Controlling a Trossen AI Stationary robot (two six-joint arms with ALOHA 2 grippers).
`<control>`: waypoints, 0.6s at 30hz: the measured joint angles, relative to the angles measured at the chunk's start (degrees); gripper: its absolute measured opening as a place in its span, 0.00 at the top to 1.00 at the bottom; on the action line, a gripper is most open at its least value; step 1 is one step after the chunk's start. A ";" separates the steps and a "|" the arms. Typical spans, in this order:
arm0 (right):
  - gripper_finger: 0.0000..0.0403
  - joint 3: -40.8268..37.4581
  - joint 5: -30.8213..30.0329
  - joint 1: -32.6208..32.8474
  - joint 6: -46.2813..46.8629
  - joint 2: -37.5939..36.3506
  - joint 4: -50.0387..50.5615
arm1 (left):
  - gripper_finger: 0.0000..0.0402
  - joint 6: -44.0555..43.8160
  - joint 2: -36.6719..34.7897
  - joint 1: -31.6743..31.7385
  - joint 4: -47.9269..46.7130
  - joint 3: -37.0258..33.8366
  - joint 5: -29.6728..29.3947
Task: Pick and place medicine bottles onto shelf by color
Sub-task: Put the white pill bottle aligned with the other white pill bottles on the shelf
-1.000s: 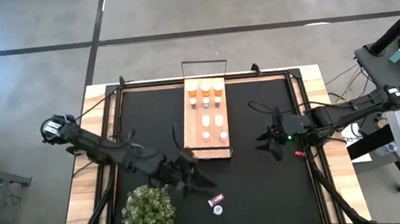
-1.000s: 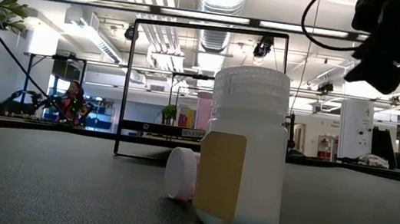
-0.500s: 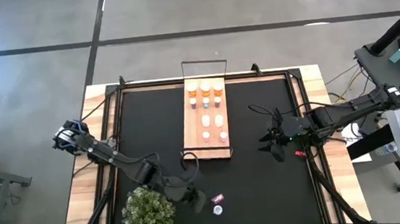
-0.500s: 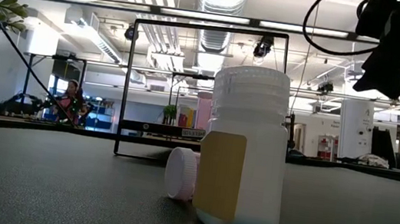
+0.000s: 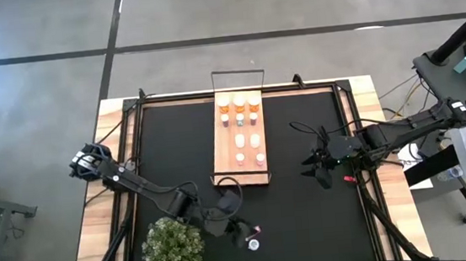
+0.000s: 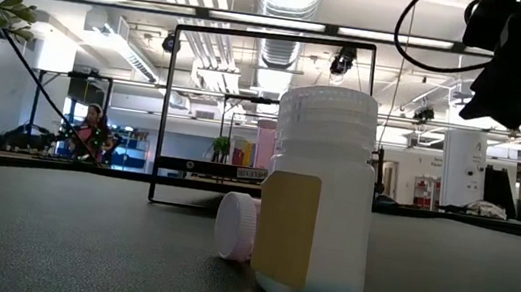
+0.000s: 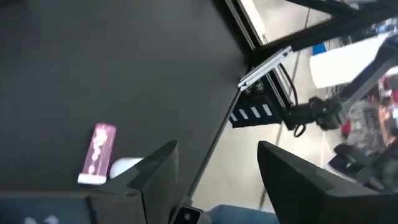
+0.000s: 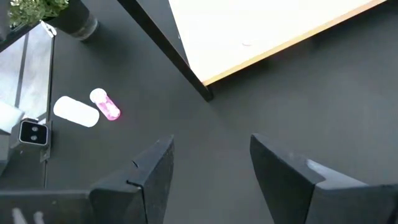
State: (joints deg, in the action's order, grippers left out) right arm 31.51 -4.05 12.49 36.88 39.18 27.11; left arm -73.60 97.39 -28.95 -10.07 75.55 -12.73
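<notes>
Next, the left gripper grabs the white bottle by its end with the cap to place it on the shelf by color.
Two medicine bottles sit on the black mat near its near edge. A white one stands upright. A pink one lies on its side, its white cap toward the left. My left gripper hovers open just left of them, touching neither. The shelf carries several orange and white bottles. My right gripper waits open over the mat, right of the shelf.
A bushy green plant stands at the near left, close beside my left arm. The shelf's black wire rail rises behind the two bottles. Bare black mat lies right of the bottles.
My left gripper has come down and moved toward the table's near edge and to the right, rolling and tipping as it went. It has arrived beside the two bottles on the mat and stayed open. The bottles have not moved.
</notes>
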 joint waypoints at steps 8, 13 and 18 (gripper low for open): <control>0.50 -0.02 0.00 0.00 0.00 0.00 0.00 | 0.50 19.19 4.47 0.00 -0.86 6.74 -0.04; 0.50 -0.01 -0.01 0.00 0.00 0.00 -0.04 | 0.50 34.06 5.33 0.02 -3.28 8.99 -1.78; 0.50 -0.02 0.00 0.00 0.00 0.00 -0.07 | 0.50 51.36 5.40 -0.13 -3.04 8.28 -4.34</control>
State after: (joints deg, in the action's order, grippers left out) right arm 31.48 -4.05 12.49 36.88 39.18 27.04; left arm -22.25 102.79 -29.08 -13.11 83.83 -17.07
